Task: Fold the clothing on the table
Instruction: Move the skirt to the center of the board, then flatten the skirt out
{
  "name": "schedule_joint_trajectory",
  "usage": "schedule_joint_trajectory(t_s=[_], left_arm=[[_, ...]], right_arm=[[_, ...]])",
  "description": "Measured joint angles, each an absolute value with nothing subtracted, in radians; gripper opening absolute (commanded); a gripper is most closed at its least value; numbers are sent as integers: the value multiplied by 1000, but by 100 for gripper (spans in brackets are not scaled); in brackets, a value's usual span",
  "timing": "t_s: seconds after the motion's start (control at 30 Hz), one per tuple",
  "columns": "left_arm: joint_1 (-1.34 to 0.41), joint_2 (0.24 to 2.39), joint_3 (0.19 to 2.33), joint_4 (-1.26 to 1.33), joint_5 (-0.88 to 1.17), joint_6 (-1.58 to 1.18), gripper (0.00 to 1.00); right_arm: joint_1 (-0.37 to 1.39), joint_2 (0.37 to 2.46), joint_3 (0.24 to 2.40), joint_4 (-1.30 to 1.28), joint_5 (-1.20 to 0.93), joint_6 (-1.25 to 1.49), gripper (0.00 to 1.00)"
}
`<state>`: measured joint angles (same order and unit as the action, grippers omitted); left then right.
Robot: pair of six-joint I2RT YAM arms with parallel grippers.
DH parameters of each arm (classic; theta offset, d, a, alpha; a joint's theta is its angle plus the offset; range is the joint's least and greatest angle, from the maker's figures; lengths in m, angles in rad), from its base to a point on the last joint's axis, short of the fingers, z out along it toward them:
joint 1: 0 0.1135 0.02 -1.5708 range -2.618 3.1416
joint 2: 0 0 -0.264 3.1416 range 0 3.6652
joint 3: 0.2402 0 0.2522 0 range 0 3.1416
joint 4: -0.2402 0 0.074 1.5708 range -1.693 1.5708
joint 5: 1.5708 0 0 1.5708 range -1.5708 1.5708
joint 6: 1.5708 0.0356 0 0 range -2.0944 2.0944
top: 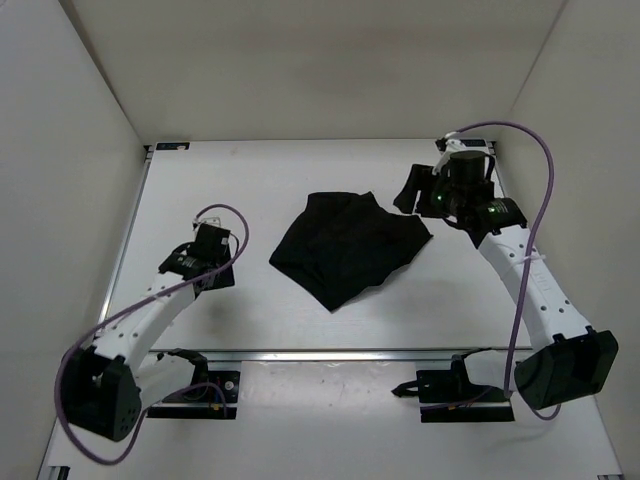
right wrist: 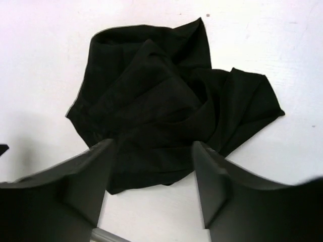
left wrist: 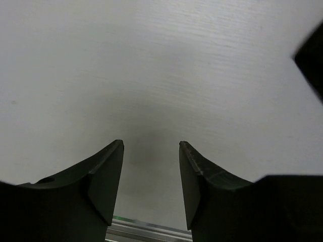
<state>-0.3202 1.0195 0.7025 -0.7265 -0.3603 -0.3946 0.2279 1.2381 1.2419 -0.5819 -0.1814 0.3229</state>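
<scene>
I should grab the clothing point(top: 350, 246) with my left gripper by the outer edge facing it, so its opposite side stays free to spread and fold.
The clothing point(top: 350, 246) is a black garment lying bunched and creased in the middle of the white table point(top: 250, 180); in the right wrist view the clothing point(right wrist: 166, 96) fills the centre. My right gripper point(top: 412, 190) hovers just right of its top right corner, and my right gripper point(right wrist: 154, 143) is open with nothing between its fingers. My left gripper point(top: 222, 262) sits to the left of the garment, apart from it. In the left wrist view my left gripper point(left wrist: 151, 143) is open over bare table.
A metal rail point(top: 330, 352) crosses the near side in front of the arm bases. Thin rails edge the table at the left point(top: 130, 230) and right. White walls enclose the table on three sides. Purple cables loop off both arms.
</scene>
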Motion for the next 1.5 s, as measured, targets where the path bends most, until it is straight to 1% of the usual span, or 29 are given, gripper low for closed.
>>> schedule_joint_trajectory(t_s=[0.03, 0.1, 0.13, 0.17, 0.2, 0.23, 0.27, 0.37, 0.43, 0.47, 0.57, 0.73, 0.8, 0.87, 0.9, 0.93, 0.97, 1.0, 1.27, 1.43, 1.5], left_arm=[[-322, 1071, 714, -724, -337, -394, 59], [-347, 1155, 743, -723, -294, -399, 63], [-363, 1199, 767, -723, -271, -402, 64], [-375, 1243, 798, -722, -253, -406, 65], [-385, 1286, 833, -718, -236, -410, 67], [-392, 1329, 875, -715, -221, -411, 68], [-395, 1374, 925, -710, -207, -413, 68], [-406, 1491, 1064, -682, -184, -422, 71], [-425, 1562, 1141, -664, -182, -427, 70], [-440, 1599, 1177, -665, -183, -428, 72], [-499, 1720, 1273, -662, -188, -432, 71], [-578, 1888, 1368, -682, -200, -447, 73], [-598, 1942, 1400, -697, -209, -455, 67], [-606, 1983, 1423, -708, -219, -466, 65], [-606, 1998, 1427, -711, -222, -468, 61], [-605, 2010, 1430, -716, -224, -474, 56], [-604, 2019, 1435, -720, -223, -483, 22], [-604, 2020, 1440, -723, -226, -493, 0], [-580, 2002, 1435, -733, -209, -530, 0], [-503, 1857, 1436, -708, -72, -636, 0], [-474, 1801, 1495, -712, -27, -680, 0]], right_arm=[[244, 1240, 1242, -581, -171, 324, 50], [292, 1250, 1232, -575, -152, 340, 49], [320, 1254, 1219, -567, -143, 352, 50], [348, 1256, 1201, -559, -133, 367, 55], [376, 1257, 1174, -551, -123, 388, 56], [401, 1256, 1136, -535, -115, 405, 60], [425, 1254, 1097, -527, -111, 429, 60], [483, 1254, 987, -519, -102, 487, 62], [500, 1255, 936, -525, -103, 521, 63], [504, 1255, 922, -524, -103, 532, 63], [505, 1255, 910, -521, -103, 553, 64], [488, 1255, 910, -499, -112, 559, 64], [480, 1254, 907, -491, -115, 562, 64], [469, 1251, 899, -484, -120, 565, 65], [469, 1250, 893, -482, -122, 566, 65], [467, 1248, 888, -480, -124, 566, 65], [463, 1247, 881, -480, -125, 569, 65], [463, 1246, 875, -480, -128, 570, 65], [465, 1223, 817, -477, -153, 585, 67], [477, 1188, 735, -424, -189, 627, 67], [468, 1174, 691, -392, -221, 648, 66]])
